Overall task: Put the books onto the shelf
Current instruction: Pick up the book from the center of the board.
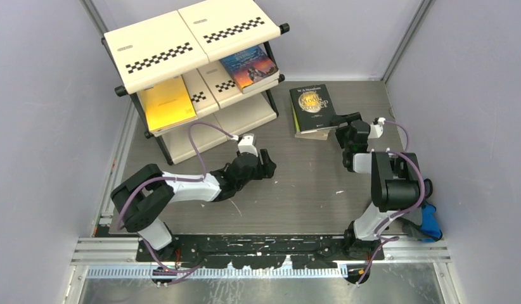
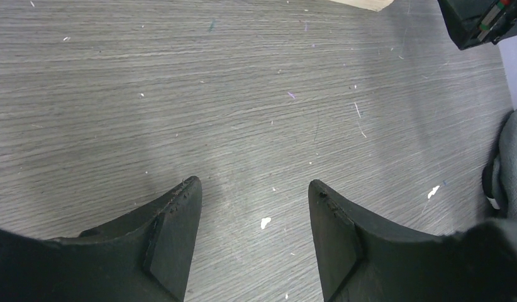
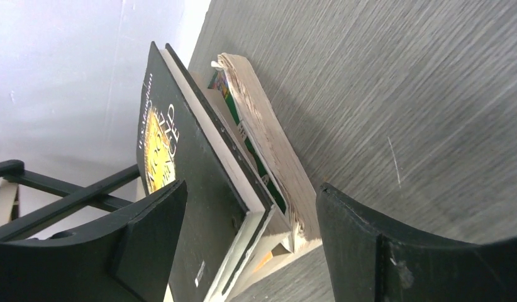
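I should next grab the black book (image 3: 193, 163) with my right gripper by its near corner (image 3: 253, 217), so that the book's far end stays free to go into the shelf.
On the table, right of the shelf (image 1: 158, 47), lies a small stack of books topped by a black one with gold lettering (image 1: 313, 101). My right gripper (image 1: 344, 121) stands open at the stack's near corner. In the right wrist view the black book (image 3: 193, 163), a green-covered book (image 3: 243, 135) and a worn paperback (image 3: 268, 151) lie beyond the spread fingers of the right gripper (image 3: 251, 187), with the left finger overlapping the black book. An orange-yellow book (image 1: 166, 102) and a blue book (image 1: 248, 66) rest on the shelf's middle tier. My left gripper (image 1: 269, 166) hangs open over bare table, also in its wrist view (image 2: 253, 183).
A grey-and-blue cloth bundle (image 1: 429, 221) lies by the right arm's base and shows at the right edge of the left wrist view (image 2: 511, 163). Grey walls close in the table on three sides. The shelf's black frame (image 3: 61, 201) stands just left of the stack.
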Controlling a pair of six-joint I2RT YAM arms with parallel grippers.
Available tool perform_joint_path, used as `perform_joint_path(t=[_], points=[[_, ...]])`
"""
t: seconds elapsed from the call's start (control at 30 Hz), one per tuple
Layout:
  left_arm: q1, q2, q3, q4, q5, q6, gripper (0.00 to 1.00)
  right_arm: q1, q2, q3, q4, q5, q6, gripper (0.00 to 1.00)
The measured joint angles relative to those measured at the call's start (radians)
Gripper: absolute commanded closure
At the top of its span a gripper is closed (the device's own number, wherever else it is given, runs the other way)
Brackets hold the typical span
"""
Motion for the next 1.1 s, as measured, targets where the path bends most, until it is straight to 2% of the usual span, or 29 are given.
perform_joint_path(t=[0.27,0.53,0.7,0.83,1.1], points=[[0.009,0.033,0.006,0.007,0.011,-0.003,0.37,-0.019,0.123,0.034,0.101,-0.077,0.067,0.26],[0.013,0.036,0.006,0.015,0.012,-0.006,0.38,-0.019,0.159,0.075,0.153,-0.14,0.1,0.37],[0.013,0.04,0.006,0.018,0.013,-0.008,0.38,-0.019,0.177,0.084,0.174,-0.159,0.114,0.53],[0.013,0.04,0.006,0.021,0.013,-0.008,0.38,-0.022,0.183,0.084,0.184,-0.173,0.13,0.72],[0.013,0.04,0.006,0.023,0.013,-0.026,0.38,-0.023,0.173,0.094,0.241,-0.194,0.154,0.96]])
